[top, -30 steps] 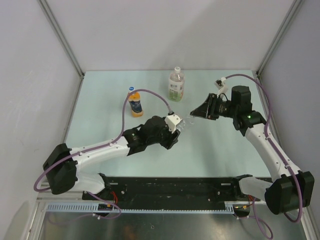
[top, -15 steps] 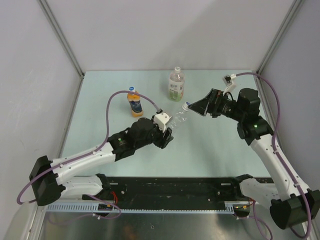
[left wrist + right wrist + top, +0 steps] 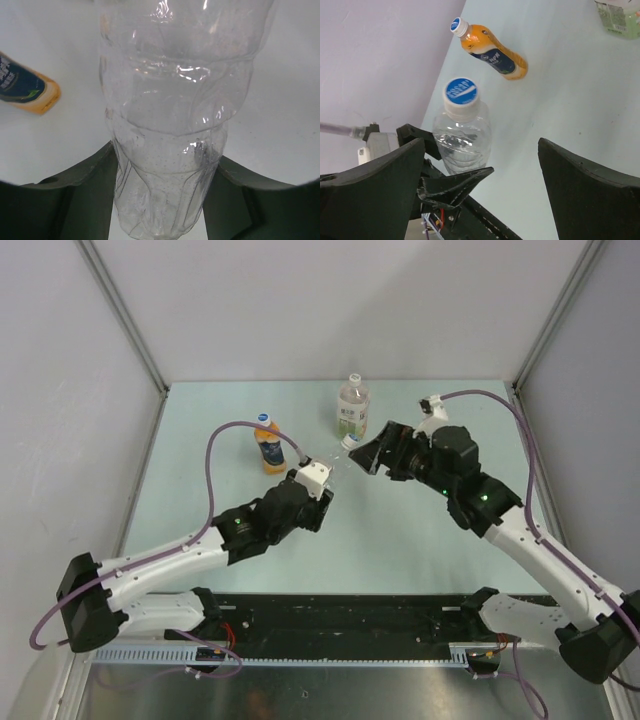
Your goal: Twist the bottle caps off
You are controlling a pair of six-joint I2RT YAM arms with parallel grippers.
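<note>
My right gripper should next grab the sides of the blue-and-white cap (image 3: 350, 441) (image 3: 461, 93), facing it end-on, to unscrew it while my left gripper holds the clear bottle's base.
My left gripper (image 3: 322, 483) (image 3: 162, 175) is shut on the base of a clear empty bottle (image 3: 337, 463) (image 3: 170, 115) (image 3: 462, 137) and holds it off the table, tilted toward the right arm. Its blue-and-white cap (image 3: 350, 441) (image 3: 461, 93) is on the neck. Just beyond that cap, my right gripper (image 3: 369, 454) (image 3: 482, 170) stands wide open and touches nothing. An orange drink bottle (image 3: 268, 448) (image 3: 27, 92) (image 3: 495, 54) with a blue cap (image 3: 264, 419) (image 3: 458, 25) stands at the back left. A green-labelled bottle (image 3: 352, 412) (image 3: 619, 17) with a whitish cap (image 3: 354, 379) stands at the back centre.
Pale green table (image 3: 430, 530) with grey walls on three sides. A black rail (image 3: 340, 615) runs along the near edge between the arm bases. Purple cables loop over both arms.
The right gripper has opened wide and swung left. The left arm carried the clear bottle back and to the left, nearer the green-labelled bottle.
</note>
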